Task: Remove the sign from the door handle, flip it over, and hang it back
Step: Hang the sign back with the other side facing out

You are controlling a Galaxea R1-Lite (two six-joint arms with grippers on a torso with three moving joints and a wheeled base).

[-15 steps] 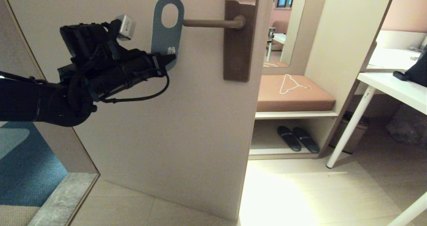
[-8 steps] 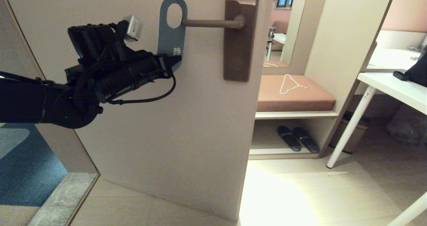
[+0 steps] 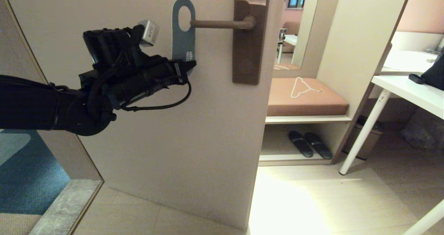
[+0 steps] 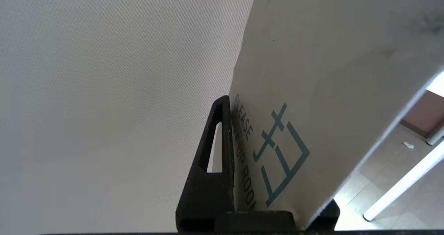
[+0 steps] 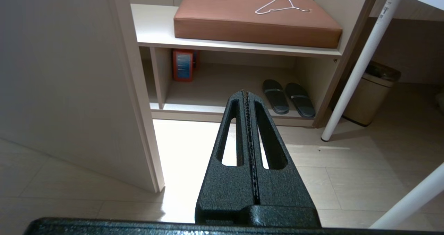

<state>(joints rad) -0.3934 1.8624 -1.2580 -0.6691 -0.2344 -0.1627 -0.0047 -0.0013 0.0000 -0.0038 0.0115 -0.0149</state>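
Note:
My left gripper keeps hold of the sign for now, since the sign's large hole (image 3: 185, 18) is yet to hang over the door handle. It should first move about 9 cm along the handle, from its tip (image 3: 193, 23) toward the lock plate, and only then let go.
The sign (image 3: 183, 42) hangs upright at the free end of the door handle (image 3: 222, 24), slate-blue face toward the head camera. Its large hole sits right at the lever's tip; whether the tip is inside the hole cannot be told. My left gripper (image 3: 191, 67) is shut on the sign's lower end. In the left wrist view the sign's (image 4: 312, 89) white "please make up room" face lies flat against one black finger (image 4: 211, 165) of the left gripper (image 4: 233, 106), and the other finger is mostly hidden behind it. My right gripper (image 5: 245, 93) is shut and empty, low over the floor.
The beige door (image 3: 156, 131) stands close behind the sign, with the handle's tall bronze backplate (image 3: 248, 58). To the right are a bench cushion (image 3: 322, 103) with a white hanger (image 3: 303, 87), slippers (image 3: 308, 144), a bin (image 3: 367, 137) and a white table (image 3: 409, 89).
My left gripper has carried the sign to the right toward the lever. The sign has turned more edge-on, and its hole has come up to the lever's tip.

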